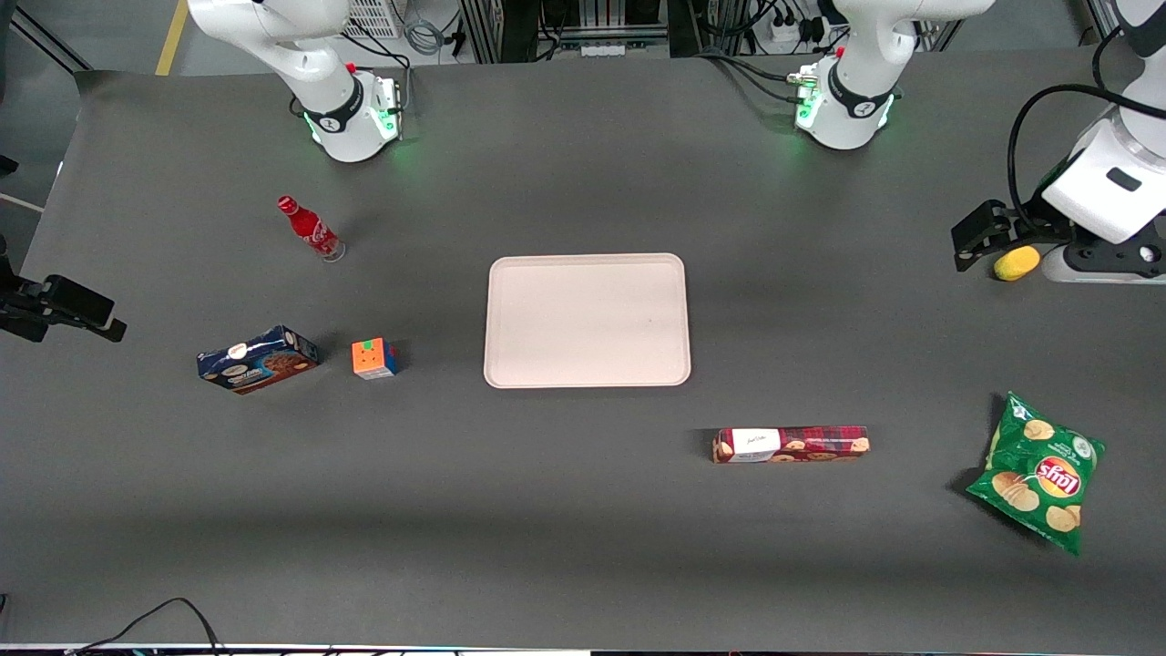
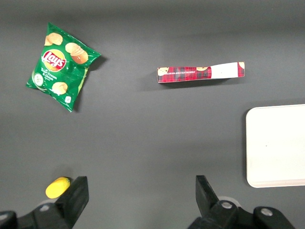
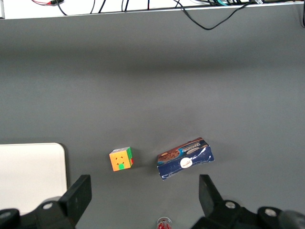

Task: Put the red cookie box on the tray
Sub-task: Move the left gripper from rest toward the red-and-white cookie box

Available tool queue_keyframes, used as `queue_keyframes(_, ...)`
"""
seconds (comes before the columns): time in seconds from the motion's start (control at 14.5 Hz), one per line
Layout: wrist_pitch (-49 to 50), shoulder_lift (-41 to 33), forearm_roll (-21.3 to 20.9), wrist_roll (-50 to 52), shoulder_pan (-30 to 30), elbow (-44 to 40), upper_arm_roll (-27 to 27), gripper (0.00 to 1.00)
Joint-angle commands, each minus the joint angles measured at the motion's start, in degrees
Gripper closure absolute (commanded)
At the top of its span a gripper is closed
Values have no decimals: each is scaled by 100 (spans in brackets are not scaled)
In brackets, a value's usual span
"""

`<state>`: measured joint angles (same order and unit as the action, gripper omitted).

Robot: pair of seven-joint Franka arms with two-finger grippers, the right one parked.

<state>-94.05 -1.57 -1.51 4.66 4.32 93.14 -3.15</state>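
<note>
The red cookie box needs to be set on the tray (image 1: 588, 319). My left gripper should next grab the box by its tartan middle (image 1: 792, 441) beside the white label.
The red cookie box (image 1: 791, 445) lies flat on the dark table, nearer to the front camera than the tray (image 1: 588, 319). It is a long slim tartan carton with a white label panel. The tray is bare, in the middle of the table. My left gripper (image 1: 979, 239) hangs open and empty at the working arm's end of the table, well away from the box and beside a yellow object (image 1: 1017, 262). In the left wrist view the gripper (image 2: 141, 188) is open over bare table, with the red cookie box (image 2: 200, 72) and a part of the tray (image 2: 276, 143) in sight.
A green chips bag (image 1: 1038, 472) lies toward the working arm's end, nearer the front camera. A blue cookie box (image 1: 258, 359), a colour cube (image 1: 374, 358) and a red bottle (image 1: 310, 228) stand toward the parked arm's end.
</note>
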Motion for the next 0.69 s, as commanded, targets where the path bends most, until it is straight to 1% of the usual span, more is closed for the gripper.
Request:
queue_keyframes(0.0,18,86,10,-35,60,-147,33,0)
queue_keyframes(0.21,9,209,-51,-44,69,-304,25,0)
queue_keyframes(0.48,44,367,-7,-96,165,-446,25,0)
queue_keyframes(0.62,27,490,-104,-690,314,-454,7,0)
